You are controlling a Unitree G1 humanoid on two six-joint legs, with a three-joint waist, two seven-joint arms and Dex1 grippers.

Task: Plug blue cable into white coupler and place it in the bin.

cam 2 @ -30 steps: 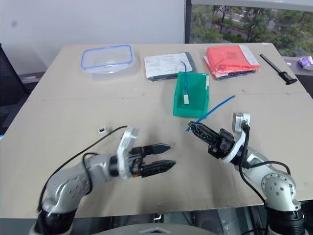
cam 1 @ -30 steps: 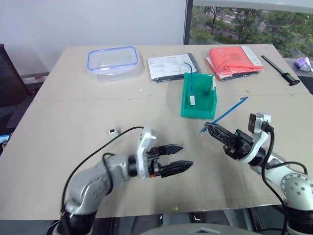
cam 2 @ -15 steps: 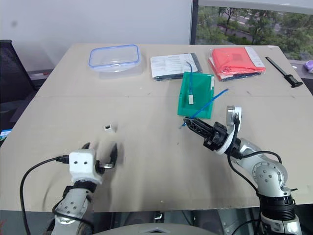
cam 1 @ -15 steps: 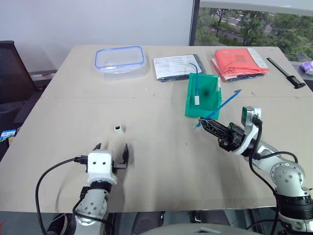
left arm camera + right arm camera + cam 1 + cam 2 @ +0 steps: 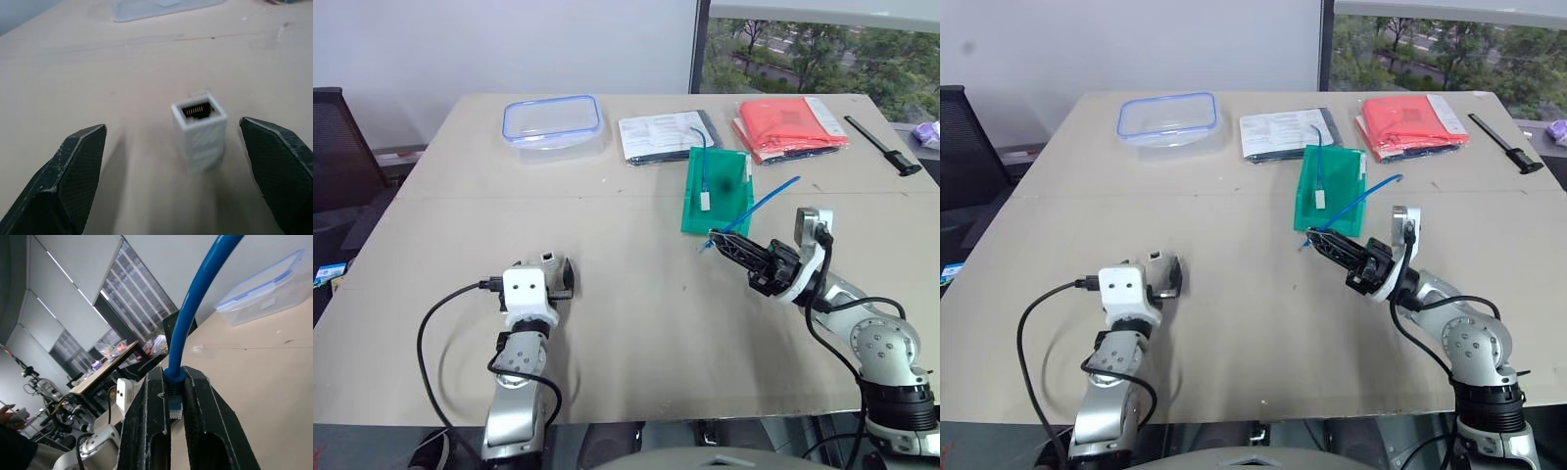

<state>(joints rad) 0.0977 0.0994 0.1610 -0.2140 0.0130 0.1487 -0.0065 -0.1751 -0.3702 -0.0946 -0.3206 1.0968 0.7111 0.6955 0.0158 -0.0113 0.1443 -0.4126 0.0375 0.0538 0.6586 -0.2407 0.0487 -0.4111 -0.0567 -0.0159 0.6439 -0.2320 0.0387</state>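
The white coupler (image 5: 199,129) has the fingers on either side of it, so my left gripper should close on it now. Closing now would hold it.
The white coupler (image 5: 199,129) stands on the table with its dark socket facing my left wrist camera. My left gripper (image 5: 546,266) is open, one finger on each side of the coupler and neither touching it. My right gripper (image 5: 714,237) is shut on the blue cable (image 5: 766,201) just behind its plug (image 5: 174,409). It hangs above the table at the near end of the green bin (image 5: 722,201). The cable's free end rises back to the right over the bin's corner.
Inside the bin lies another blue cable with a white coupler (image 5: 704,199) on it. At the far side of the table lie a clear box with a blue-rimmed lid (image 5: 553,121), papers (image 5: 666,135), a red packet (image 5: 791,122) and a black tool (image 5: 881,142).
My left arm has swung from pointing right at the table's front to pointing forward, and its open gripper now straddles the coupler. The camera view shifted. The right gripper has barely moved.
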